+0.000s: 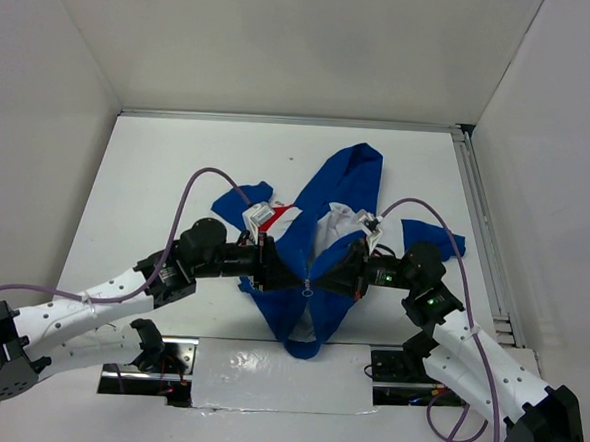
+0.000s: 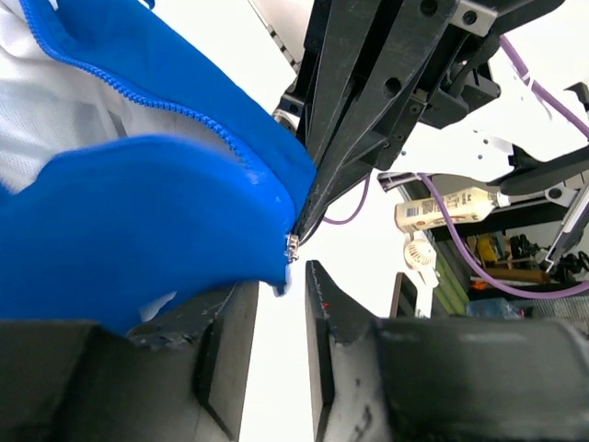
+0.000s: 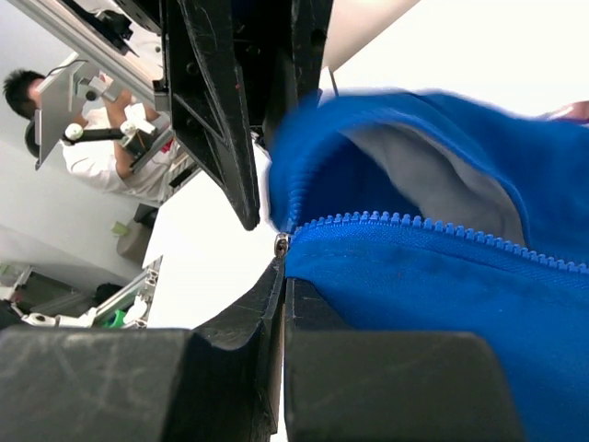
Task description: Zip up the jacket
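Observation:
The blue fabric's edge lies between the left gripper's fingers, so the left gripper should close now on the blue fabric's edge just below the slider [image 1: 309, 288]. Closing now would hold it.
The blue jacket [image 1: 319, 233] lies face up in the middle of the table, hood far, hem near, with its front open above the metal zipper slider [image 1: 309, 288]. My left gripper [image 1: 278, 271] sits just left of the slider. In the left wrist view [image 2: 276, 281] its jaws are open, blue fabric [image 2: 138, 221] rests on the left finger, and the slider [image 2: 293, 249] hangs just above the gap. My right gripper [image 1: 325, 280] comes in from the right. In the right wrist view [image 3: 282, 269] it is shut, with the slider [image 3: 282, 244] at its tips and the zipper teeth [image 3: 414, 226] running right.
White walls enclose the table on three sides. An aluminium rail [image 1: 483, 223] runs along the right edge. A shiny foil strip [image 1: 266, 375] lies at the near edge between the arm bases. Purple cables [image 1: 192, 190] arch over both arms. A jacket sleeve [image 1: 432, 235] lies right.

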